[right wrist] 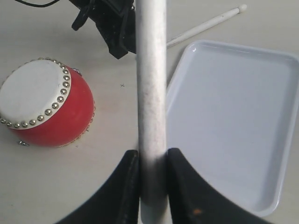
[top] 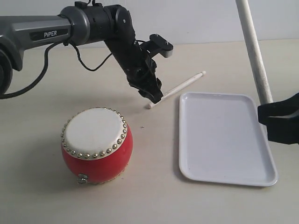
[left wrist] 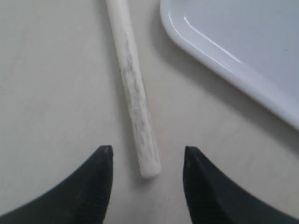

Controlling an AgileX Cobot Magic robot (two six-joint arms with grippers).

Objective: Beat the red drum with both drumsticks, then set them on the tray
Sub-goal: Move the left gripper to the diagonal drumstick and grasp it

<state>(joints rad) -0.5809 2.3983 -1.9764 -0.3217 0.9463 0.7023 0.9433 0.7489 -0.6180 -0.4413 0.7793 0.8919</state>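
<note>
My left gripper's fingers are still above the drumstick's end [top: 150, 105] [left wrist: 148, 165], so closing now would miss. The gripper lowers next, then closes on the drumstick's end.
The red drum [top: 96, 145] [right wrist: 44, 103] with its cream, gold-studded skin stands on the table at front left. One pale drumstick [top: 177, 88] [left wrist: 133, 93] lies on the table just left of the white tray [top: 224, 172] [left wrist: 243, 56] [right wrist: 275, 140]. My left gripper [top: 154, 95] [left wrist: 147, 156] hovers open over that stick's butt end, one jaw on each side, not touching it. My right gripper [top: 275, 116] [right wrist: 152, 156] is shut on the second drumstick [top: 254, 49] [right wrist: 151, 70], which rises steeply above the tray's right side.
The left arm [top: 84, 25] reaches in from the upper left, with a black cable hanging beneath it. The tray holds nothing. Bare beige tabletop surrounds the drum and lies in front of the tray.
</note>
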